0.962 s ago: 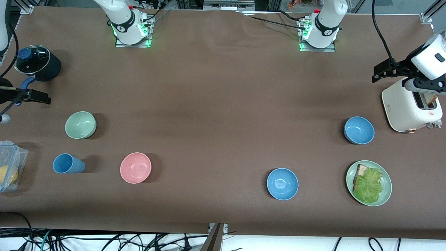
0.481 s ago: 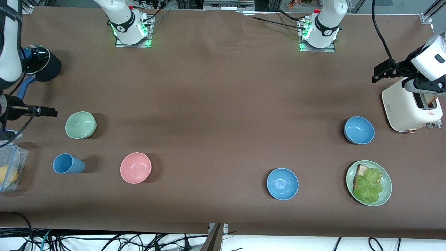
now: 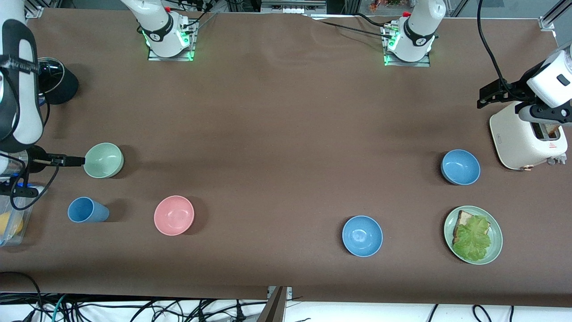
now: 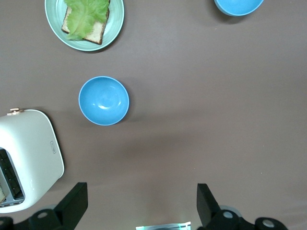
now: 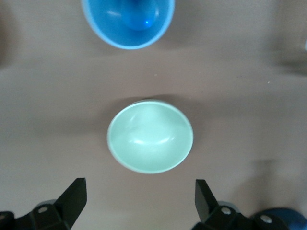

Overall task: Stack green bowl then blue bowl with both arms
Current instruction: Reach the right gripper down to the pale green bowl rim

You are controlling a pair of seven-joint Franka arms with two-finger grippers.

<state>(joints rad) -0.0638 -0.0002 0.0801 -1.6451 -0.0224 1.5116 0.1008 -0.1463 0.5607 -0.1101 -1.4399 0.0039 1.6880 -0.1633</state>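
My right gripper needs to pick up the green bowl next by its thin rim, as the bowl is empty and its round body spreads wide.
The pale green bowl sits upright on the brown table near the right arm's end. It also shows in the right wrist view. My right gripper is open and empty in the air just beside this bowl; its fingers stand wide apart. One blue bowl sits by the toaster and shows in the left wrist view. A look-alike blue bowl sits nearer the front camera. My left gripper is open and empty above the toaster's end; its fingers are spread.
A pink bowl and a blue cup sit nearer the front camera than the green bowl. A lidded black pot and a plastic box stand at the right arm's end. A white toaster and a green plate of bread and lettuce are at the left arm's end.
My right arm has swung in from the table's end and brought its gripper up beside the green bowl. The left arm has barely moved. No bowl has moved.
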